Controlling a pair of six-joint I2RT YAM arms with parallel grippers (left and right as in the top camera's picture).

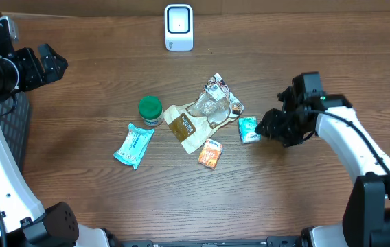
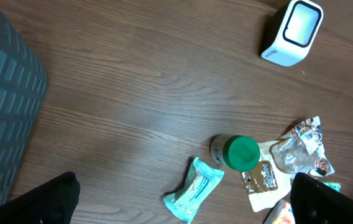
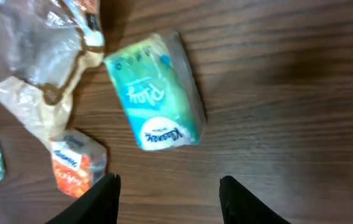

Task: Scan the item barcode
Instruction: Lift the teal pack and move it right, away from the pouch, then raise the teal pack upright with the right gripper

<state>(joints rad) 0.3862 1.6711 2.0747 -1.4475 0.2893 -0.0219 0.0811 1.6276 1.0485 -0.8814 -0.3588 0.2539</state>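
Note:
The teal tissue pack (image 1: 248,129) should stick out for the barcode scanner, so my right gripper will grab it only by its end nearest my right gripper.
A white barcode scanner (image 1: 178,27) stands at the table's far edge, also in the left wrist view (image 2: 291,32). A teal tissue pack (image 1: 248,129) lies flat at the right end of a cluster of items. My right gripper (image 1: 269,127) hovers just to its right, open, with only bare wood between its fingers. In the right wrist view the tissue pack (image 3: 158,99) lies just beyond the right gripper (image 3: 169,186), untouched, and no barcode shows on it. My left gripper (image 1: 47,62) is raised at the far left, open and empty (image 2: 184,180).
The cluster also holds a green-lidded jar (image 1: 150,110), a teal wipe pack (image 1: 133,145), a brown pouch (image 1: 185,128), a clear crinkly bag (image 1: 214,103) and a small orange pack (image 1: 210,153). A dark slotted basket (image 1: 13,130) lies at the left edge.

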